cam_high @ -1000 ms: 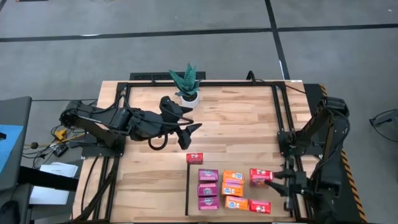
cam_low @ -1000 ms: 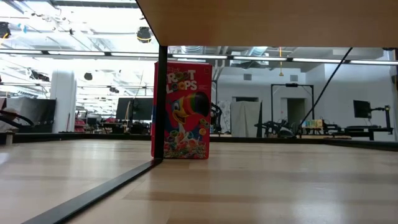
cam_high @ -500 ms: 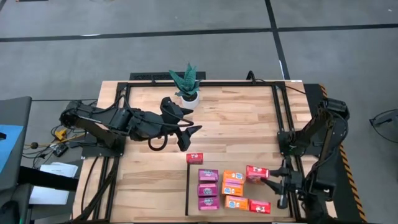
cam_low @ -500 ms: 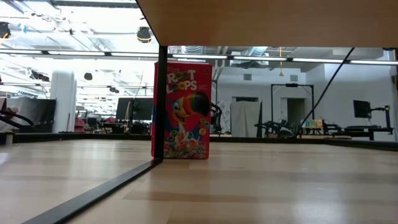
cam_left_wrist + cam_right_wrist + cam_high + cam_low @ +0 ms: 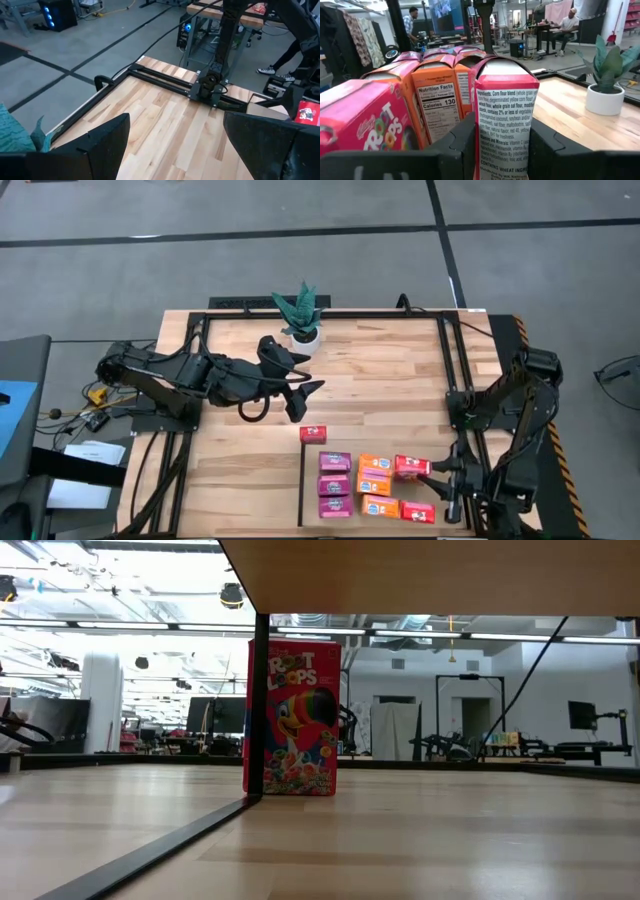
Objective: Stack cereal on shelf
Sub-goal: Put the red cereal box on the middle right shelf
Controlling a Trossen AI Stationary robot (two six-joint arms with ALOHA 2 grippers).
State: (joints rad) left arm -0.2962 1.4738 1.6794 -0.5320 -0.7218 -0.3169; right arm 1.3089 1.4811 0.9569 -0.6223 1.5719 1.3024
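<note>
My right gripper is ready to open now. The red box is upright over the shelf and level with the orange boxes, so the red box would stand.
Seven small cereal boxes stand on the shelf (image 5: 440, 448), a light wood panel edged by a black strip, and an eighth stands on the tabletop just beyond it. Three purple boxes (image 5: 334, 484) and three orange boxes (image 5: 374, 485) form two rows. One red box (image 5: 314, 434) stands alone upright just beyond the shelf's far left corner and also shows in the low view (image 5: 292, 717). Another red box (image 5: 417, 512) stands at the near right. My right gripper (image 5: 430, 470) is shut on the third red box (image 5: 408, 467), right beside the far orange box (image 5: 437, 107). My left gripper (image 5: 305, 376) is open and empty over the table's middle. My right gripper pinches the red box between its two fingers (image 5: 462, 147), one on each broad face (image 5: 479, 125). The narrow side panel (image 5: 502, 125) faces the wrist. The fingers come level from the table's right side. The box stands upright; whether its bottom touches the shelf cannot be told.
A potted green plant (image 5: 300, 315) stands at the table's far edge, near my left gripper. Black frame rails (image 5: 450, 360) run along the table's sides. Bare tabletop (image 5: 380, 380) lies between the plant and the shelf. People show in the room beyond (image 5: 411, 20).
My right gripper has moved toward the table's left and a little toward its near edge, carrying the red box with it. The box stays upright and now stands next to the far orange box.
</note>
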